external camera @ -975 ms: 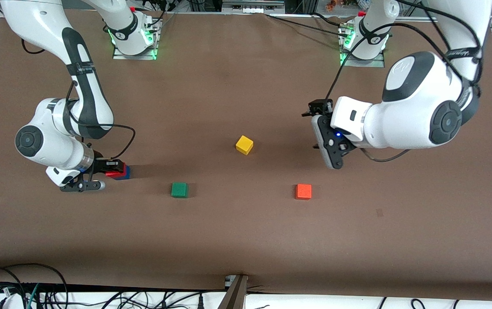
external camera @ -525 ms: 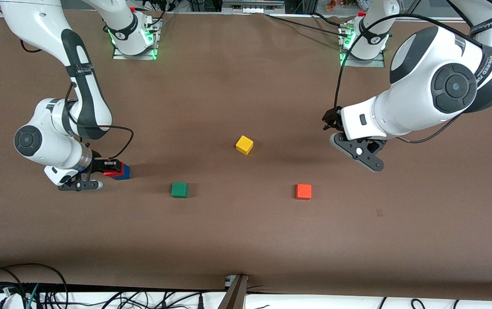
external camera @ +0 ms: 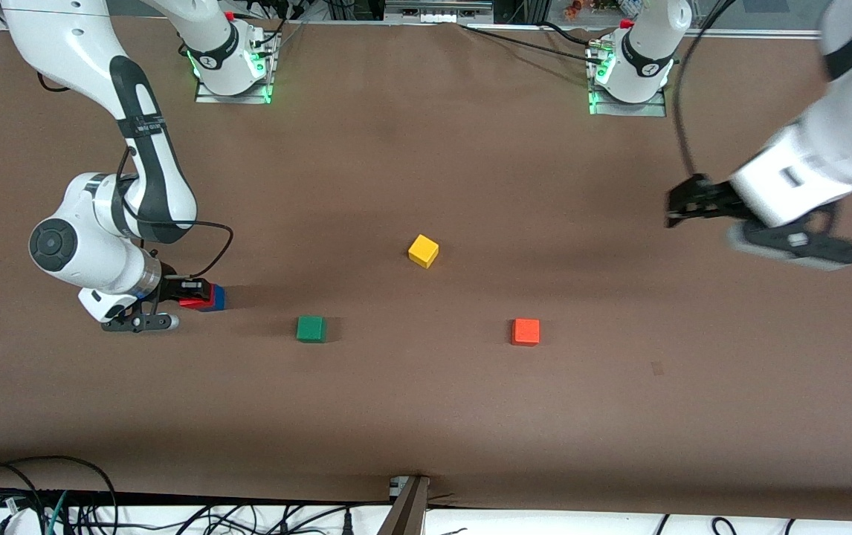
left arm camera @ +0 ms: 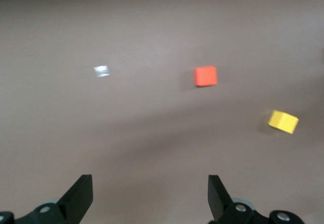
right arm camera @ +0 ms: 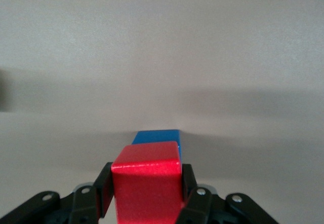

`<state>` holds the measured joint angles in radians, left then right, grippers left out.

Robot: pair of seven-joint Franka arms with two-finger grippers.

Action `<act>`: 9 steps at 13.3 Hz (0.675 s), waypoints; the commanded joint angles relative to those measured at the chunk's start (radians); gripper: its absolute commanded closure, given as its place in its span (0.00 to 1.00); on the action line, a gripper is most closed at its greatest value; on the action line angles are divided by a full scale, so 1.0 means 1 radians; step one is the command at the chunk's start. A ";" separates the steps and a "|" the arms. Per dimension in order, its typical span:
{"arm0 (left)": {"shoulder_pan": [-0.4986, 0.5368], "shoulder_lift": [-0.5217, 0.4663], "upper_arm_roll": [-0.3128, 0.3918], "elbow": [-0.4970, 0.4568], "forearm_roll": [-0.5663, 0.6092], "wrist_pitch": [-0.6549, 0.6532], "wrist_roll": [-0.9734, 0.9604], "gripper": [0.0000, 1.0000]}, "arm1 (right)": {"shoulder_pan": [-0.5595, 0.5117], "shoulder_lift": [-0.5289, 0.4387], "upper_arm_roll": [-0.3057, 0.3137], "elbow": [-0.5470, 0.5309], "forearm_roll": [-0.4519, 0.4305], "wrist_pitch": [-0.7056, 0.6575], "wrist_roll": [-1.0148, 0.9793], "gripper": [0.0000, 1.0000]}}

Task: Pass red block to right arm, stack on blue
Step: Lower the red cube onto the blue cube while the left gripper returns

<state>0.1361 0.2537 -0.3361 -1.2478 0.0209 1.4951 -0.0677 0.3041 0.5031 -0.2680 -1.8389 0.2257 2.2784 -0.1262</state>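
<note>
The red block (external camera: 195,301) sits low against the blue cube (external camera: 217,299), so my right gripper opens next.
My right gripper (external camera: 198,292) is shut on the red block (external camera: 195,301), low over the table at the right arm's end. The blue cube (external camera: 217,299) sits on the table right under and beside the red block. In the right wrist view the fingers (right arm camera: 188,183) clamp both sides of the red block (right arm camera: 146,193), and the blue cube (right arm camera: 158,136) shows just past its top edge. I cannot tell whether the two cubes touch. My left gripper (external camera: 685,200) is open and empty, up in the air over the left arm's end of the table; its jaws stand wide apart in the left wrist view (left arm camera: 149,196).
A yellow cube (external camera: 423,250) lies at mid-table. A green cube (external camera: 311,328) and an orange cube (external camera: 525,331) lie nearer the front camera. The left wrist view shows the orange cube (left arm camera: 205,75) and the yellow cube (left arm camera: 283,121).
The left arm has swung away from mid-table toward its own end and is blurred by motion. The right gripper with the red block has barely moved.
</note>
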 commanded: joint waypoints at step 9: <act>-0.170 -0.294 0.348 -0.437 0.001 0.177 -0.034 0.00 | 0.004 -0.008 0.001 -0.016 -0.016 0.016 0.043 0.81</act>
<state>-0.0261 -0.0069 -0.0353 -1.6223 0.0209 1.6282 -0.1097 0.3050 0.5058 -0.2682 -1.8396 0.2257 2.2847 -0.1140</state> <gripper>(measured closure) 0.000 0.432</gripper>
